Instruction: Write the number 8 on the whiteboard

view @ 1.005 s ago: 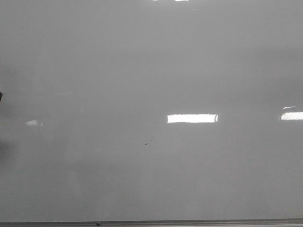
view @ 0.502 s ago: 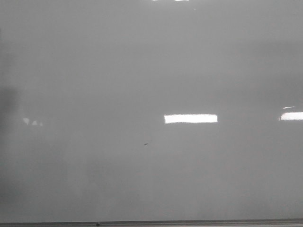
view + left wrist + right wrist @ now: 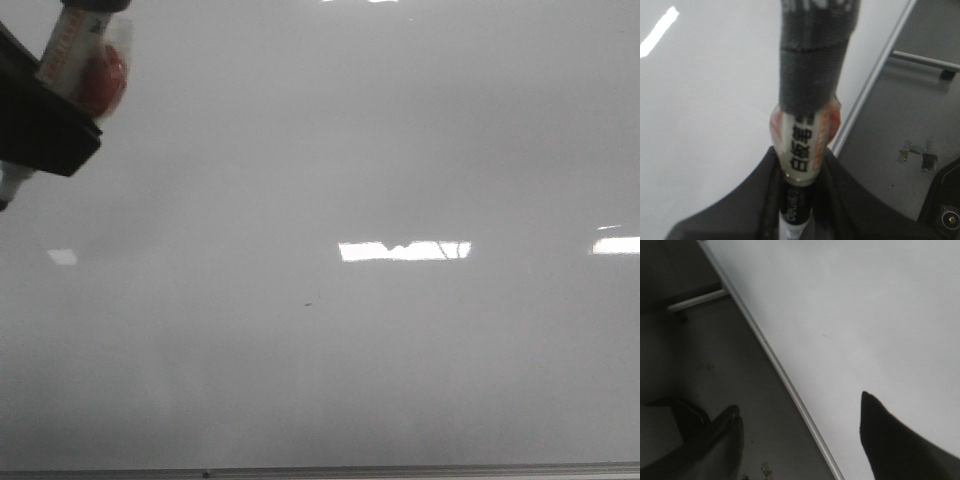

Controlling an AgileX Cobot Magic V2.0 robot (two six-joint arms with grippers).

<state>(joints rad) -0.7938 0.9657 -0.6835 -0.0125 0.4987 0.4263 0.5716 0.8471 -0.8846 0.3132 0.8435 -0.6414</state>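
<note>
The robot's right gripper should grab the marker [image 3: 85,60] by its dark back end [image 3: 98,4] next, because the left gripper's fingers already cover the marker's body near its tip.
The whiteboard [image 3: 400,150] fills the front view, glossy grey-white, with a thin metal bottom edge [image 3: 400,468]. No number 8 shows on it; only a tiny dark speck [image 3: 308,302] sits near the middle. My left gripper [image 3: 45,130] is at the top left, shut on a marker [image 3: 85,60] with a white label and a red patch. In the left wrist view the marker [image 3: 802,145], wrapped in grey tape at its far end, sits between the jaws of the gripper [image 3: 801,167], in front of the board [image 3: 705,110]. My right gripper [image 3: 799,407] is open and empty, astride the board's edge [image 3: 770,355].
Bright rectangular light reflections [image 3: 404,250] lie across the board. Beyond the board's edge is a grey floor [image 3: 900,130] with bits of debris and a metal bar [image 3: 922,61], which also shows in the right wrist view [image 3: 695,300].
My left gripper with the marker has come into the front view at the top left; before, only a faint shadow showed at the left edge. The board's surface is unchanged.
</note>
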